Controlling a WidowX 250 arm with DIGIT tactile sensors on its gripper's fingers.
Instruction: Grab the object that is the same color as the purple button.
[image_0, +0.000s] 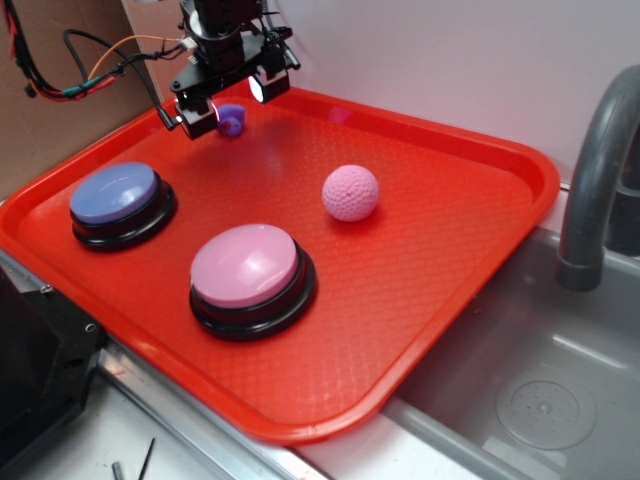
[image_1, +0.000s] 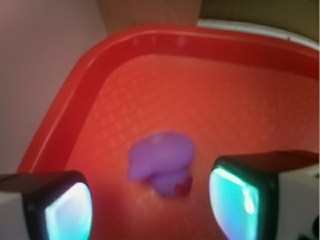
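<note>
My gripper's fingers are still above the purple lumpy object in the wrist view, and the red tray shows between them. My gripper needs to go lower before it closes on the object.
A tiny purple lumpy object lies on the red tray near its far left corner. In the wrist view the object shows blurred, lying between and just ahead of my two fingers. My gripper hangs right over it, open, with its fingers either side and nothing held; the gripper appears in the wrist view with its glowing pads wide apart. The purple button, periwinkle dome on a black base, sits at the tray's left side.
A pink-topped button stands near the tray's front, and a pink dimpled ball rests mid-tray. The tray's raised rim curves close behind the object. A grey faucet and sink lie right.
</note>
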